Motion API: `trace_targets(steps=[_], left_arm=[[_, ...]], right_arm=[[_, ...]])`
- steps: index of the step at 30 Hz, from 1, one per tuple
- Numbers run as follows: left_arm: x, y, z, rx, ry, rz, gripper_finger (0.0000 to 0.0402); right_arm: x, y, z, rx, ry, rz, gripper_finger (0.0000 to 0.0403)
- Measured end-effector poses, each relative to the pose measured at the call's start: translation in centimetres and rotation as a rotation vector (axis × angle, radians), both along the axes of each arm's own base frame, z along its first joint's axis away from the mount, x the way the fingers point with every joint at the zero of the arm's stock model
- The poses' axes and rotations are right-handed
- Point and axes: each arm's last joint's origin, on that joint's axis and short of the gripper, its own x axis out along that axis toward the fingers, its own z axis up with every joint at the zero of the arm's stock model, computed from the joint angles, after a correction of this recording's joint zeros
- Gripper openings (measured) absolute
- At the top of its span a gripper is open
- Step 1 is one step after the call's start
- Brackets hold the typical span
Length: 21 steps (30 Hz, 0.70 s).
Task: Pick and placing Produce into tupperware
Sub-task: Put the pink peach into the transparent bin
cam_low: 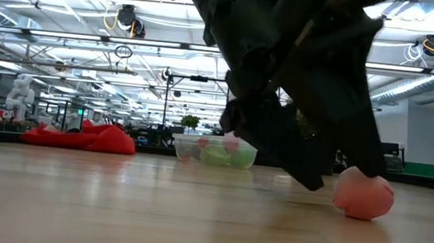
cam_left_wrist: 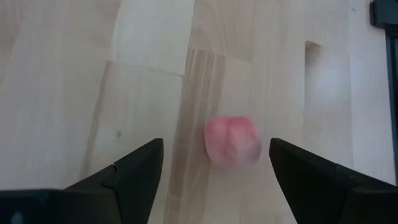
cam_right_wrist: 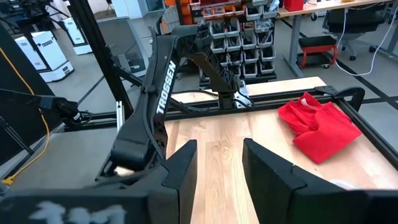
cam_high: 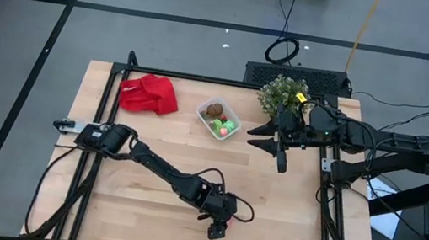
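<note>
My left gripper takes hold of the pink produce piece by its rounded body (cam_left_wrist: 232, 141) next. Then it adds the piece to the tupperware.
A tiny pink produce piece (cam_left_wrist: 232, 140) rests on the wooden table near its front edge. In the low view it (cam_low: 363, 195) sits right beside my left gripper's dark fingers. My left gripper (cam_left_wrist: 216, 145) slants down over it, open, with one finger on either side and apart from it; from above the gripper (cam_high: 220, 226) is at front centre. The clear tupperware (cam_high: 218, 119) stands at the back middle and holds brown, green and red produce. My right gripper (cam_right_wrist: 219, 163) hangs raised at the back right (cam_high: 256, 138), slightly open and with nothing in it.
A crumpled red cloth (cam_high: 150, 93) lies at the back left, left of the tupperware. A bushy green potted plant (cam_high: 282, 94) stands at the back right beside my right arm. Bare wood spreads across the table's middle and left front.
</note>
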Motion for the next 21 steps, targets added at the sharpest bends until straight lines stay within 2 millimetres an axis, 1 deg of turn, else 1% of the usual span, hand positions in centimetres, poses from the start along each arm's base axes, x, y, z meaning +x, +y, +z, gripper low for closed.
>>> trace_targets(steps=[6,21], left_arm=[[0.35,-0.20,-0.81,-0.033,-0.005,-0.009,0.0296],[0.38,-0.02,-1.01,-0.020,0.000,0.016,0.0296]], right_arm=[[0.00,0.00,0.01,0.000,-0.001,0.000,0.0118],[0.02,0.00,0.04,-0.007,-0.006,0.002,0.0118]])
